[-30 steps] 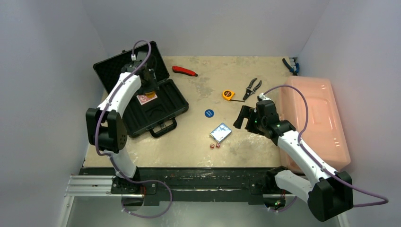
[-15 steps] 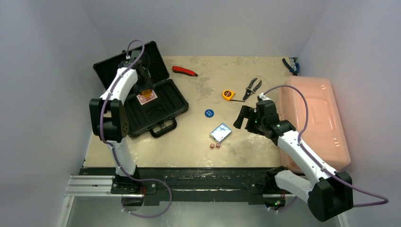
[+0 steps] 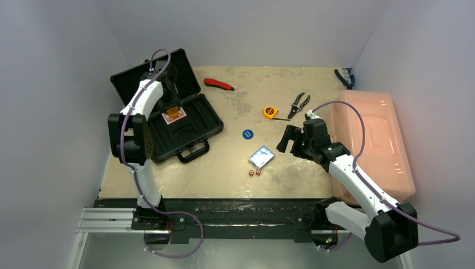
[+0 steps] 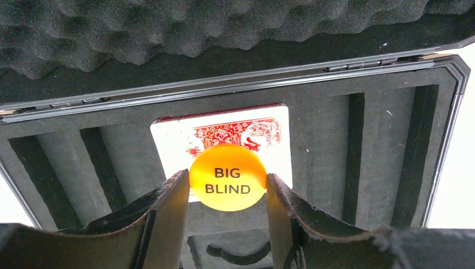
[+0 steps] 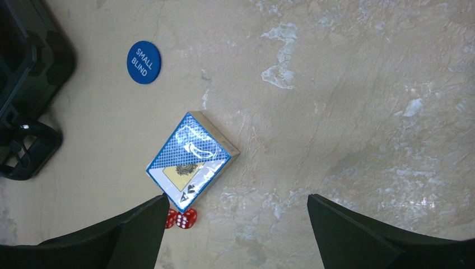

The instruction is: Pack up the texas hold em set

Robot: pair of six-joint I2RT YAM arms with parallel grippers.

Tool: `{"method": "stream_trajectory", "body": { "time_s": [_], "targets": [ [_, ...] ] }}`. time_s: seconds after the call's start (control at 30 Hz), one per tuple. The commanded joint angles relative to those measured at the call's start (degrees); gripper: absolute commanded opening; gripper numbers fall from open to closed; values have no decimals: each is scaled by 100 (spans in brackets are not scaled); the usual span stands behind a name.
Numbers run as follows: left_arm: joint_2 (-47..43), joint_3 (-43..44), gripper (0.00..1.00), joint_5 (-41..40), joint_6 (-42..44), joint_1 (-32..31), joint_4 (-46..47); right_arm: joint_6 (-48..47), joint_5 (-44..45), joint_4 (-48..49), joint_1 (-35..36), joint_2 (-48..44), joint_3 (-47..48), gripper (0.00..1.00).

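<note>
The red card deck (image 3: 173,116) is flat below the orange "BIG BLIND" disc, so the disc would end up on that deck. My left gripper needs to let go of the disc now.
The black briefcase (image 3: 208,124) lies open at the back left, its foam (image 4: 381,145) showing. A red card deck (image 3: 173,116) lies in one slot and also shows in the left wrist view (image 4: 235,129). My left gripper (image 3: 171,106) (image 4: 227,177) is shut on an orange "BIG BLIND" disc (image 4: 228,177) and holds it just above that deck. My right gripper (image 3: 291,140) (image 5: 236,197) is open and empty over the table. A blue card deck (image 3: 261,157) (image 5: 192,159), a blue "SMALL BLIND" disc (image 3: 248,134) (image 5: 143,62) and two tiny red dice (image 3: 254,172) (image 5: 182,218) lie to its left.
A large pink bin (image 3: 369,140) stands along the right edge. A yellow tape measure (image 3: 270,112), black pliers (image 3: 298,103) and a red utility knife (image 3: 218,84) lie at the back. Blue-handled pliers (image 3: 344,78) lie at the back right corner.
My left arm's elbow has swung back and slightly right, and the gripper with the orange disc now sits over the red deck. The right arm has not moved.
</note>
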Motion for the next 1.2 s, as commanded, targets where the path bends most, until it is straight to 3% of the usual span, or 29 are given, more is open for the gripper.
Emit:
{"method": "stream_trajectory", "body": {
  "time_s": [0.0,0.17,0.43,0.53,0.8,1.17],
  "targets": [
    [77,148,15,-9,65,68,82,-82,-41,154,20,-14,-17,99],
    [32,54,31,-103,31,76,162,-82,-41,159,24,-14,-22,99],
    [17,-20,68,-193,-5,102,236,-82,-41,149,24,-14,-21,99],
    [3,-69,77,-170,-21,107,271,-84,-41,149,23,-14,-26,99],
    [-679,-414,82,-213,105,37,474,-83,-20,150,17,-14,-26,99],
    [-2323,-1489,89,-95,646,-928,1348,-77,-6,167,17,-11,-30,99]
  ]
}}
